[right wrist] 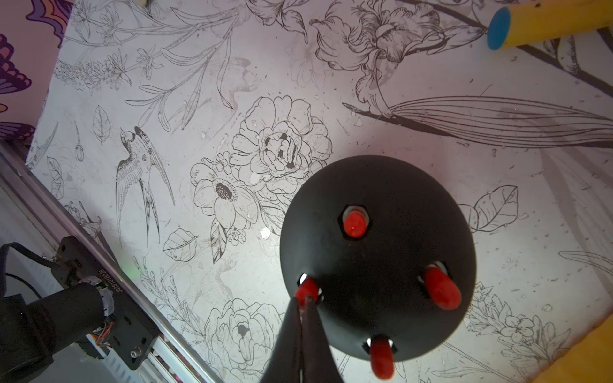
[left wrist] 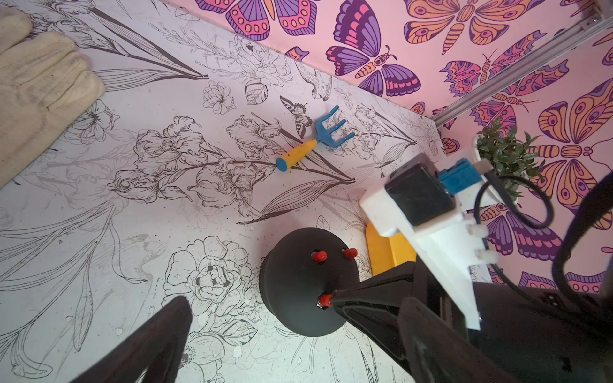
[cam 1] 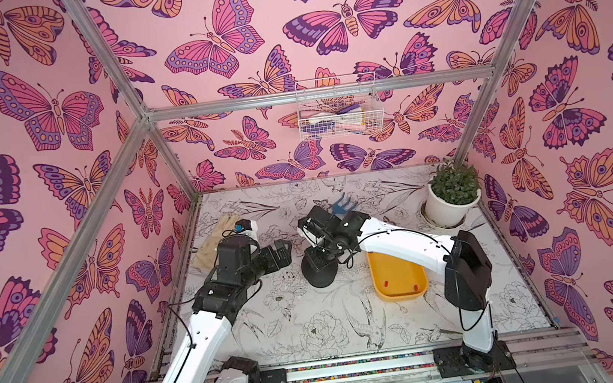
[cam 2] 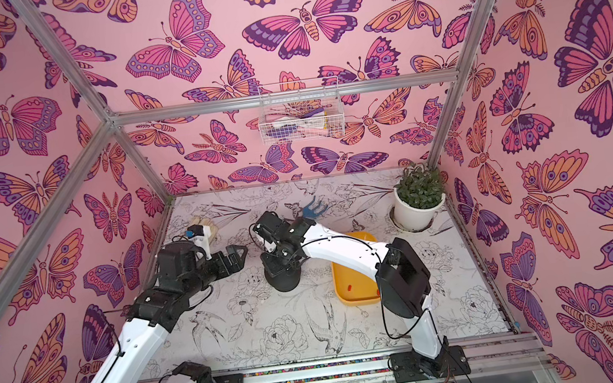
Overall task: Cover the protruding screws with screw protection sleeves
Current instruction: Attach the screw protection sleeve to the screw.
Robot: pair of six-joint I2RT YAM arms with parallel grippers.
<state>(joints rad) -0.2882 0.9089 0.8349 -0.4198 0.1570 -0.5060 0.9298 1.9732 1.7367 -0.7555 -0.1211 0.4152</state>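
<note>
My right gripper should open now, because the sleeve is standing with its base down at the dome [cam 1: 320,273] and would settle on its screw.
A black dome [cam 1: 320,273] [right wrist: 391,252] stands mid-table. Several red screw protection sleeves stick up from its top, for example one [right wrist: 355,224] and another [right wrist: 442,288]. The protruding screws are hidden under them, apart from silvery glints at the bases. My right gripper [right wrist: 306,303] [cam 1: 318,256] points down onto the dome. Its jaws are shut on the top end of one sleeve [right wrist: 307,290] [left wrist: 325,299] that sits on a screw. My left gripper [left wrist: 295,318] [cam 1: 284,248] hovers left of the dome, open and empty.
A yellow tray [cam 1: 396,272] right of the dome, partly under the right arm, holds two loose red sleeves [cam 1: 386,282]. A blue rake [cam 1: 344,206] lies behind the dome. A beige glove [cam 1: 212,238] lies at the back left and a potted plant [cam 1: 453,199] stands at the back right.
</note>
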